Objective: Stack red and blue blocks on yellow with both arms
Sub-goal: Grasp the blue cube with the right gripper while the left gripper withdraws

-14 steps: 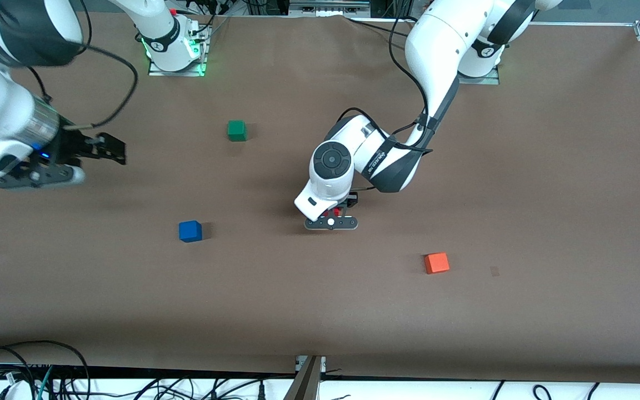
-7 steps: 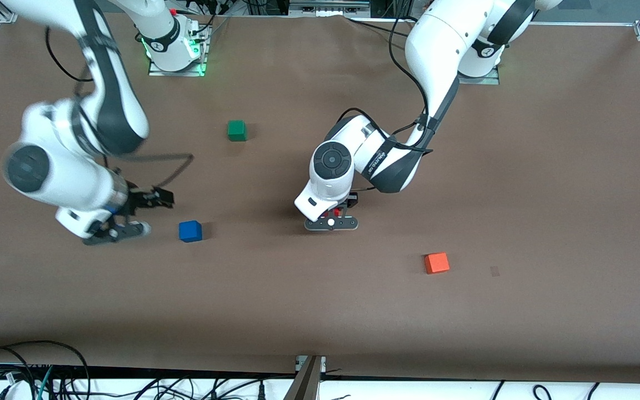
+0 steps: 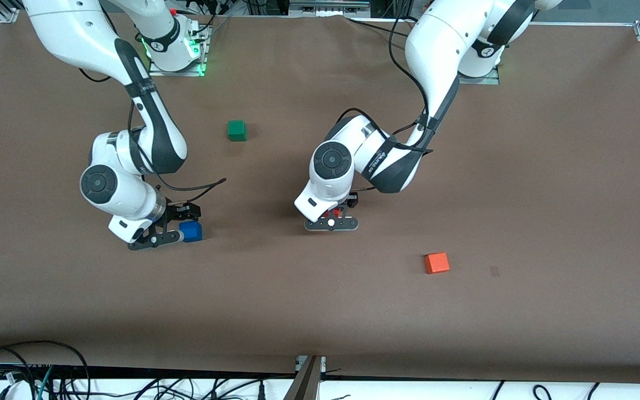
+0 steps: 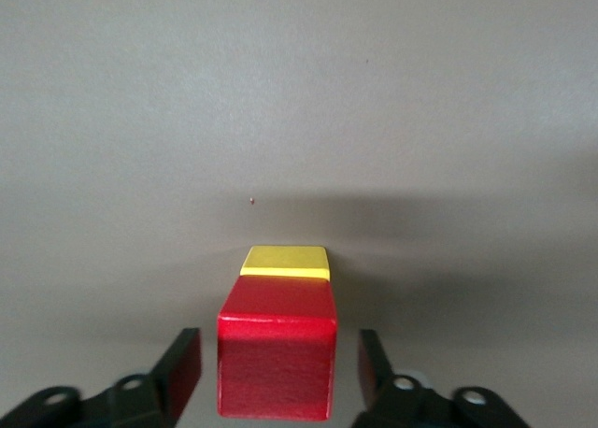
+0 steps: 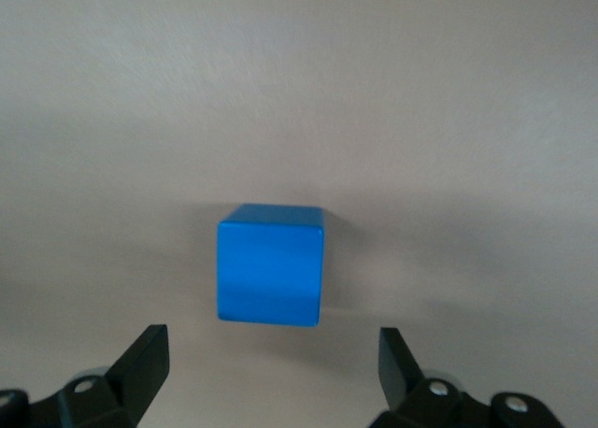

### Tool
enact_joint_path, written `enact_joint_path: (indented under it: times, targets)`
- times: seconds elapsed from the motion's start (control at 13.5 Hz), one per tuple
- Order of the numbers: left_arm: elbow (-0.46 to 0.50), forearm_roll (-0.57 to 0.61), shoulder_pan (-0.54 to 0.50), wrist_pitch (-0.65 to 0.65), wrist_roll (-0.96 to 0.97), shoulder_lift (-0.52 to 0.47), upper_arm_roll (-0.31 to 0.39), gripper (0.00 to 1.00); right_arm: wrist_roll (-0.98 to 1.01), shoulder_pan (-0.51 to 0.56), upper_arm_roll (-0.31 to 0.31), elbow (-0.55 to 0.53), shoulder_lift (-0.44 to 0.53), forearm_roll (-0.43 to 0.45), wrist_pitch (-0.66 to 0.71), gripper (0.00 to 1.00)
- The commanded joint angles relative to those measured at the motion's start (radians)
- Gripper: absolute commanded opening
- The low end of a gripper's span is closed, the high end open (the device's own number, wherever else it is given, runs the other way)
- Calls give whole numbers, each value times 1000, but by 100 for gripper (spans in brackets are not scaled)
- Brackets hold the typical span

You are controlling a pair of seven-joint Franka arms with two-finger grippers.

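Observation:
The robot's right gripper will next hold the blue cube by its opposite sides, so that it can add it to the stack with the yellow block.
In the left wrist view the red cube stands on the yellow cube, on the table. My left gripper is open, with one finger on each side of the red cube and a gap at both. In the front view the left gripper is low at mid-table and hides the stack. The blue cube lies toward the right arm's end. My right gripper is open and low right beside it. In the right wrist view the blue cube sits just ahead of the open right gripper, not between its fingers.
A green cube lies farther from the front camera, between the two arms. An orange cube lies nearer the front camera, toward the left arm's end. The brown table is bare elsewhere.
The right arm has swung in from the table's end and come down, bringing its gripper right beside the blue cube. The left arm and the cubes have not moved.

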State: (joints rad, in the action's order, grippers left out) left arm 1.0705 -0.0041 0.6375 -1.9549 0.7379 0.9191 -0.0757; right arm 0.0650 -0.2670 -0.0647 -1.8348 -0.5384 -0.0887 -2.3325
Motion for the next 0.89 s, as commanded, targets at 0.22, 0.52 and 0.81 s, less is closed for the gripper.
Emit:
enact_joint_path:
  times: [0.22,0.52,0.81]
  targets:
    - [-49,-4,-136,180,-82,-78,-1,100,26,3,11,-27,-25,-17,-74,92]
    - [-47,-7,-327,321,-160,-247,-3,100,26,3,11,-23,-46,-16,-103,84]
    - [-47,-40,-525,466,-318,-374,-3,100,22,3,13,-14,-46,-16,-102,60]
